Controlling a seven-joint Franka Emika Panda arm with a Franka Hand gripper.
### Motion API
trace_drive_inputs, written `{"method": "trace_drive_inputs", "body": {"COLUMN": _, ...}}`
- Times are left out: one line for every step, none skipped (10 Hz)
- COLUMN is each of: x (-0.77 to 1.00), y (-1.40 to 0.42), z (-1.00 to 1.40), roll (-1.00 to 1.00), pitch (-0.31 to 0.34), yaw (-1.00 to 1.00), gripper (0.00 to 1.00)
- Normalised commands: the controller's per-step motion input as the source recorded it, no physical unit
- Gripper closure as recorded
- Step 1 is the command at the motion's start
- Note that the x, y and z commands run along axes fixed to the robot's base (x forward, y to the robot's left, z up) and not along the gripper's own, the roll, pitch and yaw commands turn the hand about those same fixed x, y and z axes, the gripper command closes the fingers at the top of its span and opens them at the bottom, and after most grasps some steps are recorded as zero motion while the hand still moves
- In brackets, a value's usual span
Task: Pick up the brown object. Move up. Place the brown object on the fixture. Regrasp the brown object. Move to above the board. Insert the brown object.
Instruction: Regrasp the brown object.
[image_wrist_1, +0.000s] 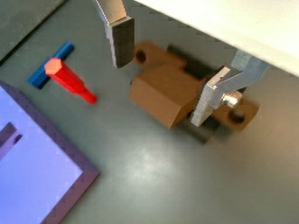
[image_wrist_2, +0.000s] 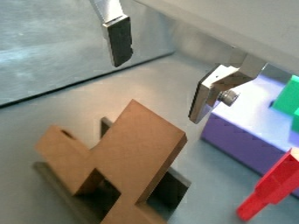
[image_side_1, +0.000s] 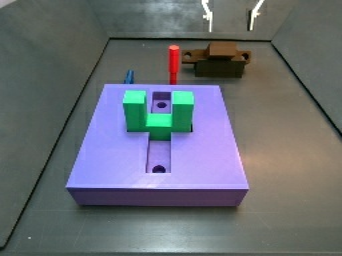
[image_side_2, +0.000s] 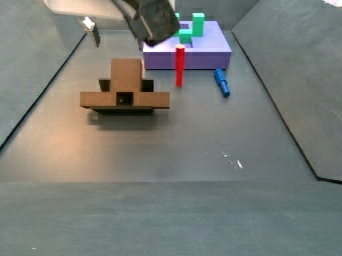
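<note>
Next, my gripper grabs the brown object's raised block (image_side_1: 222, 48) (image_wrist_1: 167, 90), since it has flat facing sides above the object's wide holed ends.
The brown object (image_wrist_1: 163, 92) (image_wrist_2: 117, 162) is a wood-coloured piece with a round hole near each end. It rests on the dark fixture (image_side_1: 214, 71) (image_wrist_2: 176, 189) at the far end of the floor, seen in both side views (image_side_2: 127, 85). My gripper (image_wrist_1: 163, 70) (image_side_1: 230, 14) hangs open above it, one finger (image_wrist_1: 121, 39) by one holed end and the other on the opposite side, neither touching it. Nothing is held between the pads. The lavender board (image_side_1: 201, 150) (image_wrist_1: 35, 171) lies apart, its long slot showing.
A green U-shaped block (image_side_1: 158, 108) sits on the board's far half. A red upright peg (image_side_1: 174, 62) (image_wrist_1: 73, 80) stands and a small blue piece (image_side_1: 130, 76) (image_wrist_1: 49, 66) lies between board and fixture. Grey walls enclose the floor.
</note>
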Motion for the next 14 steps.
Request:
{"method": "trace_drive_inputs", "body": {"x": 0.0, "y": 0.0, "z": 0.01, "roll": 1.0, "pitch": 0.0, "yaw": 0.2, "gripper": 0.0}}
{"method": "trace_drive_inputs", "body": {"x": -0.04, "y": 0.0, "z": 0.0, "roll": 1.0, "pitch": 0.074, "yaw": 0.18, "gripper": 0.0}}
{"method": "trace_drive_inputs", "body": {"x": -0.08, "y": 0.0, "z": 0.0, "roll": 1.0, "pitch": 0.117, "yaw": 0.17, "gripper": 0.0}}
{"method": "trace_drive_inputs", "body": {"x": -0.07, "y": 0.0, "z": 0.0, "roll": 1.0, "pitch": 0.103, "yaw": 0.17, "gripper": 0.0}}
{"method": "trace_drive_inputs", "body": {"x": 0.0, "y": 0.0, "z": 0.0, "roll": 1.0, "pitch": 0.0, "yaw": 0.15, "gripper": 0.0}}
{"method": "trace_drive_inputs", "body": {"x": 0.01, "y": -0.01, "z": 0.03, "roll": 1.0, "pitch": -0.117, "yaw": 0.14, "gripper": 0.0}}
{"method": "trace_drive_inputs", "body": {"x": 0.03, "y": -0.07, "z": 0.05, "roll": 1.0, "pitch": -0.2, "yaw": 0.13, "gripper": 0.0}}
{"method": "trace_drive_inputs", "body": {"x": 0.0, "y": -0.09, "z": 0.05, "roll": 1.0, "pitch": -0.194, "yaw": 0.14, "gripper": 0.0}}
{"method": "trace_drive_inputs", "body": {"x": 0.0, "y": -0.1, "z": 0.04, "roll": 1.0, "pitch": -0.189, "yaw": 0.14, "gripper": 0.0}}
{"method": "trace_drive_inputs", "body": {"x": 0.0, "y": -0.16, "z": 0.02, "roll": 1.0, "pitch": -0.129, "yaw": 0.13, "gripper": 0.0}}
{"method": "trace_drive_inputs", "body": {"x": -0.21, "y": -0.21, "z": 0.0, "roll": 1.0, "pitch": 0.0, "yaw": 0.11, "gripper": 0.0}}
{"method": "trace_drive_inputs", "body": {"x": -0.34, "y": -0.24, "z": 0.03, "roll": 1.0, "pitch": 0.063, "yaw": 0.06, "gripper": 0.0}}
{"method": "trace_drive_inputs", "body": {"x": -0.35, "y": -0.24, "z": 0.06, "roll": 1.0, "pitch": 0.109, "yaw": 0.02, "gripper": 0.0}}
{"method": "trace_drive_inputs", "body": {"x": -0.15, "y": -0.32, "z": 0.03, "roll": 1.0, "pitch": 0.049, "yaw": 0.0, "gripper": 0.0}}
